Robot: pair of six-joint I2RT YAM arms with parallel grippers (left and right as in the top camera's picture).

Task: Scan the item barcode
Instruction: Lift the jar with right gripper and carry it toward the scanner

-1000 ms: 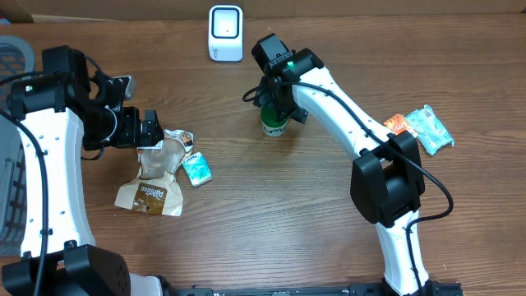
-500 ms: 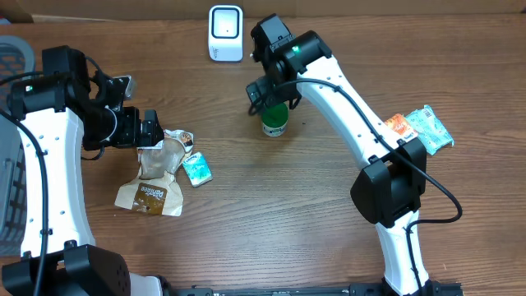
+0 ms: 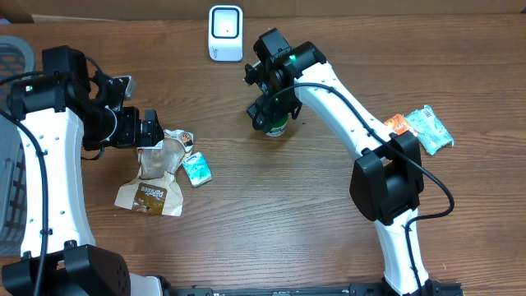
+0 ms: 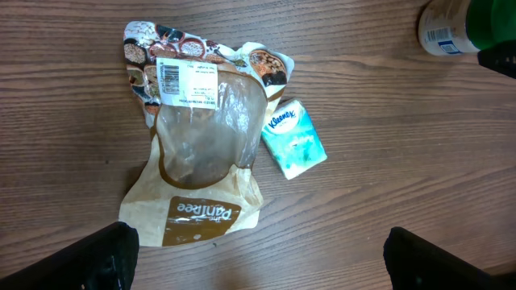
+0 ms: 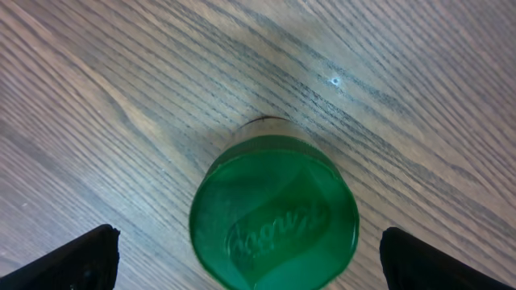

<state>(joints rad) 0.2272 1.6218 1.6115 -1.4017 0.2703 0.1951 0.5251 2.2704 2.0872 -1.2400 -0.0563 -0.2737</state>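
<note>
My right gripper grips opposite sides of its green lid (image 3: 279, 127) (image 5: 274, 213) from above next, so the jar's side barcode stays uncovered to scan.
A jar with a green lid (image 5: 274, 213) stands upright on the wooden table, below the white barcode scanner (image 3: 225, 33) at the table's far edge. My right gripper (image 5: 262, 262) hovers straight above the lid, jaws wide open, with one finger (image 5: 85, 259) on each side and neither touching it. In the overhead view the jar (image 3: 276, 127) peeks out under the right gripper (image 3: 267, 103). My left gripper (image 4: 258, 262) is open and empty over a bread bag (image 4: 201, 145) whose barcode label faces up.
A small Kleenex pack (image 4: 294, 138) lies beside the bread bag (image 3: 156, 177). Snack packets (image 3: 419, 127) lie at the right edge of the table. A grey basket (image 3: 12, 57) sits at the far left.
My right gripper's jaws have spread fully open around the jar, and its wrist has shifted and turned above it. The jar stays standing. The left arm has not moved.
</note>
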